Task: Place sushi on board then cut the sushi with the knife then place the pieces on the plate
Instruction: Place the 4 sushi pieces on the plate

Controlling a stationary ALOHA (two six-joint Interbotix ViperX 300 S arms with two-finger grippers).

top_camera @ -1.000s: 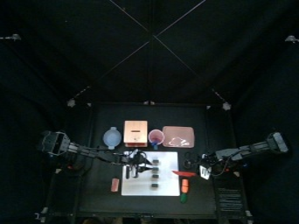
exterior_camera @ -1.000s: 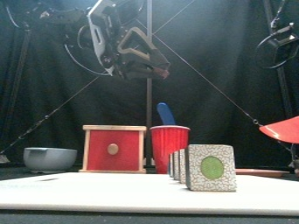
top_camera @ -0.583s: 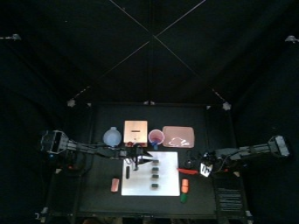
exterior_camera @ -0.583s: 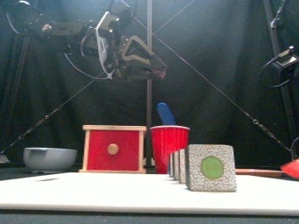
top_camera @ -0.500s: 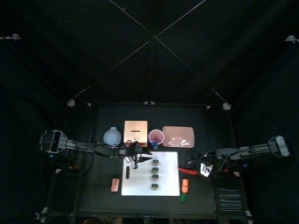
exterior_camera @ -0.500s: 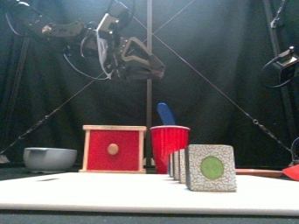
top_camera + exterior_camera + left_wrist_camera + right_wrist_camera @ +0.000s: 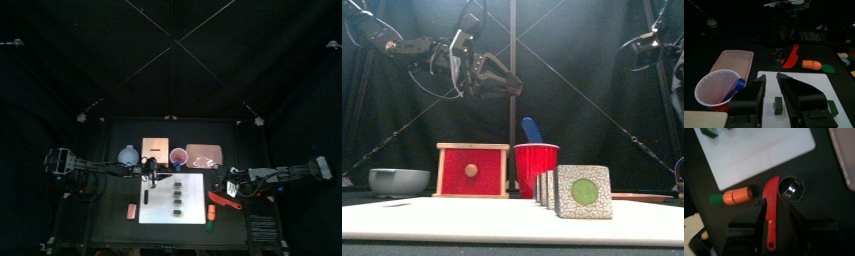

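Next, my right gripper picks up the sushi piece on the white board nearest the red cup by its flat cut sides, to serve it on the pink plate [image 7: 203,155].
Several dark green sushi pieces [image 7: 175,205] stand in a row [image 7: 576,191] on the white board [image 7: 193,183]. The red knife [image 7: 221,200] lies flat on the black table just right of the board. My right gripper [image 7: 230,187] hovers over it, jaws open, and the knife [image 7: 771,208] shows between and below them without being gripped. My left gripper [image 7: 154,180] hangs open and empty above the board's back left [image 7: 771,77], with a sushi piece [image 7: 779,105] beneath it. The pink plate [image 7: 203,155] sits behind the board.
A toy carrot [image 7: 214,214] lies near the knife, and a metal cutter [image 7: 791,188] sits beside the blade. Along the back stand the red cup [image 7: 536,170] with a blue knife [image 7: 532,130], the wooden box [image 7: 473,170] and the blue-grey bowl [image 7: 398,180].
My right gripper came down with the red knife, opened and left it on the table right of the board. My left gripper drew back slightly to the left.
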